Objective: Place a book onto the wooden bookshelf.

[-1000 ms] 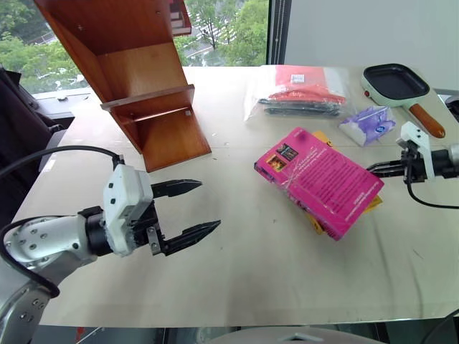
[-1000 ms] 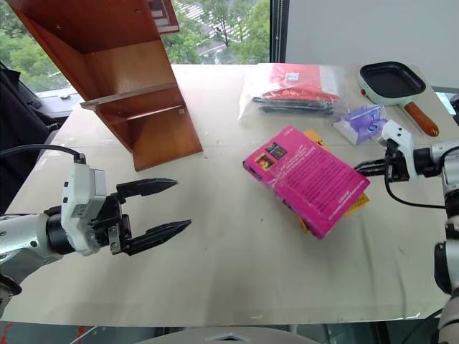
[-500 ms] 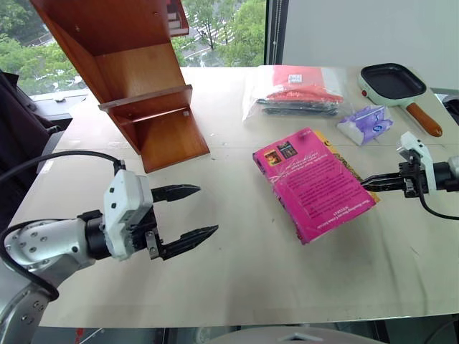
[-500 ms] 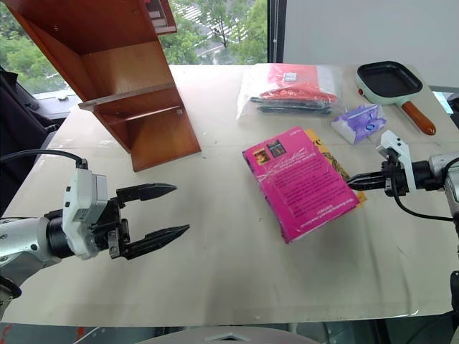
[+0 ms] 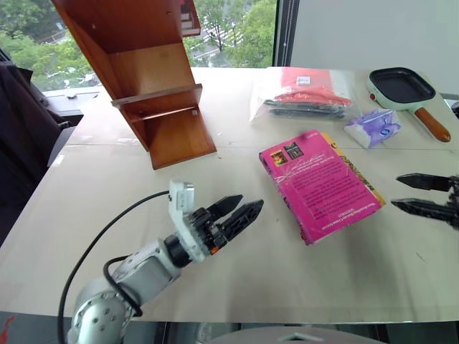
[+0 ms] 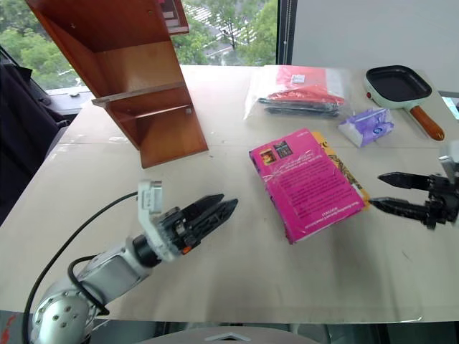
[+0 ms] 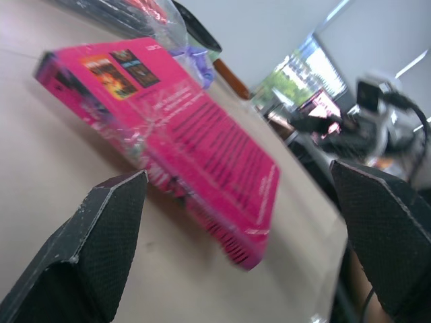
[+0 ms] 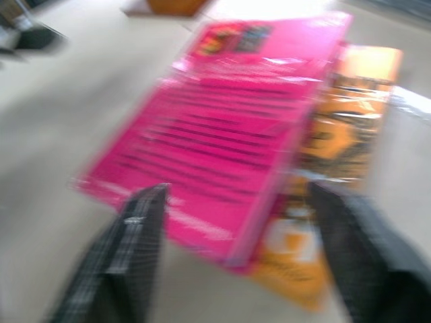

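My left gripper grabs the pink book by its spine edge (image 5: 285, 201) next, which sticks out past the yellow book (image 5: 353, 165) and leaves room for fingers underneath.
The pink book (image 5: 319, 185) lies back cover up on the table, resting on a yellow book (image 5: 353, 165) whose edge sticks out to the right. My left gripper (image 5: 247, 206) is open and level, low over the table a little left of the book and pointing at it. In the left wrist view the book (image 7: 202, 134) sits ahead between the two wide-apart fingers. My right gripper (image 5: 396, 192) is open and empty, just right of the book and apart from it. The wooden bookshelf (image 5: 154, 93) stands at the back left.
A clear bag of red and black items (image 5: 305, 93) lies at the back middle. To the right are a purple packet (image 5: 371, 127) and a black frying pan (image 5: 401, 84) with an orange handle. The table's front edge (image 5: 287, 315) runs near me.
My right gripper has opened, let go of the book and drawn back to the right. The book has dropped flat onto the yellow one. My left gripper has rolled and moved right toward the book.
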Controlling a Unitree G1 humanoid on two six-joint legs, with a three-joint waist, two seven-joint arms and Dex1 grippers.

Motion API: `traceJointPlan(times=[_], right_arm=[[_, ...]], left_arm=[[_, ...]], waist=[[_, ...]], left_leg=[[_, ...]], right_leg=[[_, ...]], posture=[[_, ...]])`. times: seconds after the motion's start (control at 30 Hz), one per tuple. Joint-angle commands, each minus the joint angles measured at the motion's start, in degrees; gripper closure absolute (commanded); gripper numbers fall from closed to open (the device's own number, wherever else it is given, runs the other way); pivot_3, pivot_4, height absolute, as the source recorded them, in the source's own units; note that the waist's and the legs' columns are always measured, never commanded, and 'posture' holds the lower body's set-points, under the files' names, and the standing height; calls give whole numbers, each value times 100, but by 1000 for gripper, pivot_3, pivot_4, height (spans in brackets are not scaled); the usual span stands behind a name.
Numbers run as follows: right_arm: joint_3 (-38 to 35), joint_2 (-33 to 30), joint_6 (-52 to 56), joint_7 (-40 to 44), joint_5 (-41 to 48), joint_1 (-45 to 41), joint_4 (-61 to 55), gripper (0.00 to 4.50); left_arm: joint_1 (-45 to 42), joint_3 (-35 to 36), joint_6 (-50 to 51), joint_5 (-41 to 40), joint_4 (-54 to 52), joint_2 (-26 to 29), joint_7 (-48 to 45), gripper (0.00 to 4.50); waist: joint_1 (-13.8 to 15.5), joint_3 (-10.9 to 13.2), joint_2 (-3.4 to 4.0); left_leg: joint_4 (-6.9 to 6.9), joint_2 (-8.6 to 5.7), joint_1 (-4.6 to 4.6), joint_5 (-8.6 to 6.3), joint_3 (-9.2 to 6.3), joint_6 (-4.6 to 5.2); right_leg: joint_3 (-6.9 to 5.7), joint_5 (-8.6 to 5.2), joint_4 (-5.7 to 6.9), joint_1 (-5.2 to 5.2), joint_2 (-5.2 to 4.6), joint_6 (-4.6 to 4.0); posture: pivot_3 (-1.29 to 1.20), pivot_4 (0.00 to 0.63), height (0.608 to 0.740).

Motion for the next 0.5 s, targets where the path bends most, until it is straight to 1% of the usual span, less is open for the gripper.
traceJointPlan(times=[0.03, 0.07, 0.13, 0.2, 0.23, 0.33, 0.43, 0.5], right_arm=[[-888, 457, 496, -612, 787, 646, -1072, 81], [-982, 575, 516, -731, 901, 798, -1257, 81], [-1090, 1047, 140, -1051, 805, 1216, -1727, 81], [-1141, 1244, 63, -1099, 858, 1649, -2047, 81], [-1129, 1332, -129, -1067, 742, 1856, -2181, 81], [-1232, 1630, -629, -1053, 638, 2415, -2447, 81], [-1261, 1693, -909, -1053, 602, 2755, -2515, 81], [-1261, 1729, -1082, -1054, 582, 2928, -2535, 81]], left_arm=[[-357, -51, 174, -609, 719, 19, 516, 0], [-453, -134, 258, -537, 889, 45, 497, 0], [-869, -476, 606, -561, 1500, -45, 517, 0], [-1284, -760, 848, -318, 1981, -167, 650, 0], [-1507, -875, 1004, -312, 2256, -270, 785, 0], [-2387, -1004, 1244, -529, 3264, -966, 1229, 0], [-2828, -905, 1429, -562, 3842, -1416, 1358, 0], [-2998, -833, 1520, -643, 4231, -1737, 1405, 0]], waist=[[-4, -6, -9], [-23, -7, -10], [-23, -13, -15], [-15, -13, -17], [-6, -13, -16], [13, -14, -29], [-40, -20, -40], [-62, -21, -42]], left_leg=[[2, -2, 0, 0, 3, 0], [10, -3, 4, 1, -3, 0], [22, -3, 6, 1, 3, 0], [43, -8, 2, 1, 1, 0], [54, -8, -3, 1, 1, 0], [66, -22, -14, 1, -3, 0], [69, -29, -18, 0, -1, 2], [63, -28, -14, -3, 5, 6]], right_leg=[[-2, 1, 0, 3, 6, -2], [-8, -8, 3, 5, 9, 11], [7, -4, 8, 5, 16, 15], [11, -2, 13, 4, 23, 20], [12, -2, 14, 3, 25, 21], [25, 1, 15, 4, 24, 27], [41, 6, 8, 3, 22, 32], [49, 13, 7, 2, 23, 19]], posture=[[0, 150, 731], [0, 150, 731], [0, 150, 731], [0, 150, 731], [0, 150, 731], [0, 150, 731], [0, 150, 731], [0, 150, 731]])
